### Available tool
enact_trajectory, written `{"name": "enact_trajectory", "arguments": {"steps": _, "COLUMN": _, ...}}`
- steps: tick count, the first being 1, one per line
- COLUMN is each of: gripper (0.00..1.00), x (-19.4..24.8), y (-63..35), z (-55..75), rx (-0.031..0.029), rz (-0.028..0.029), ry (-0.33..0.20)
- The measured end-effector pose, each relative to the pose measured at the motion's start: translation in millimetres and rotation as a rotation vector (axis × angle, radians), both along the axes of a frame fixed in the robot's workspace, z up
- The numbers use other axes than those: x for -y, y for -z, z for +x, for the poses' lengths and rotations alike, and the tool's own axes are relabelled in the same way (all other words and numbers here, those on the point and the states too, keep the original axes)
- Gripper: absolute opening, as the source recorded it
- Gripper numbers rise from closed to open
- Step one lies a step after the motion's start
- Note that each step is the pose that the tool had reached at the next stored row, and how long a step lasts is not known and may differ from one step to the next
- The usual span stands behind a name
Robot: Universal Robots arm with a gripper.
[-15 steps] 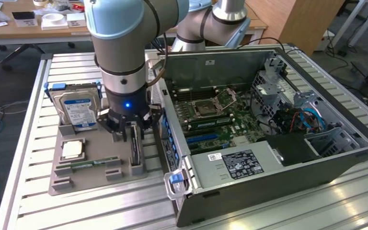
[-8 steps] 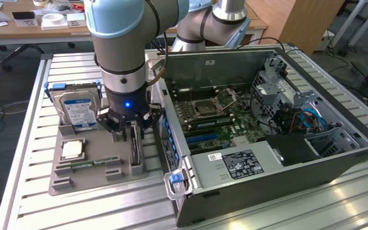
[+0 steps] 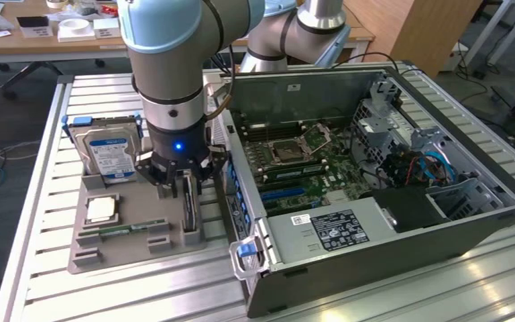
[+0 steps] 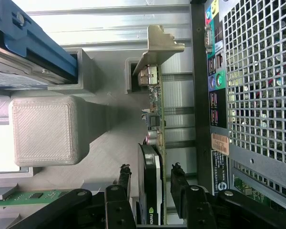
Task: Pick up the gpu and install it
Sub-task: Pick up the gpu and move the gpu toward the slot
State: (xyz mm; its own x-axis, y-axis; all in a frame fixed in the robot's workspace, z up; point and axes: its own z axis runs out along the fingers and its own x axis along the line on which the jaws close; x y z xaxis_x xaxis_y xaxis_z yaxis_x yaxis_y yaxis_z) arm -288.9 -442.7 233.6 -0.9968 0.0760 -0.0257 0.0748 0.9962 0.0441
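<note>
My fingers are on both sides of the GPU's black cooler, so my gripper should close on it.
The gpu (image 3: pixel 190 213) stands on its edge in a slot of the grey holder tray (image 3: pixel 105 251), close to the open computer case. In the wrist view the gpu (image 4: pixel 155 119) is a thin green card with a black cooler and a silvery bracket at its far end. My gripper (image 3: pixel 184 180) hangs straight over the card. Seen from the wrist, the gripper (image 4: pixel 151 175) is open, with one black finger on each side of the cooler and a small gap on both sides. The fingertips (image 4: pixel 125 174) do not press on the card.
On the same tray are a silver hard drive (image 3: pixel 105 153) in a blue-railed mount, a square chip (image 3: pixel 101 209) and a green memory stick (image 3: pixel 119 230). The open computer case (image 3: pixel 472 221) with its motherboard (image 3: pixel 316 168) lies to the exterior view's right. Its perforated rear panel (image 4: pixel 257 71) runs close beside the gpu.
</note>
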Motion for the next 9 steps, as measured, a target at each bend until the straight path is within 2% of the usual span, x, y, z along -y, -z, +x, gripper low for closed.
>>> {"name": "enact_trajectory", "arguments": {"steps": 3, "gripper": 0.46, "x": 0.0, "y": 0.0, "z": 0.0, "rx": 0.0000, "rz": 0.0000, "ry": 0.000}}
{"name": "enact_trajectory", "arguments": {"steps": 4, "gripper": 0.39, "x": 0.0, "y": 0.0, "z": 0.0, "rx": 0.0000, "rz": 0.0000, "ry": 0.000}}
{"name": "enact_trajectory", "arguments": {"steps": 8, "gripper": 0.38, "x": 0.0, "y": 0.0, "z": 0.0, "rx": 0.0000, "rz": 0.0000, "ry": 0.000}}
{"name": "enact_trajectory", "arguments": {"steps": 9, "gripper": 0.31, "x": 0.0, "y": 0.0, "z": 0.0, "rx": -0.0001, "rz": 0.0000, "ry": 0.000}}
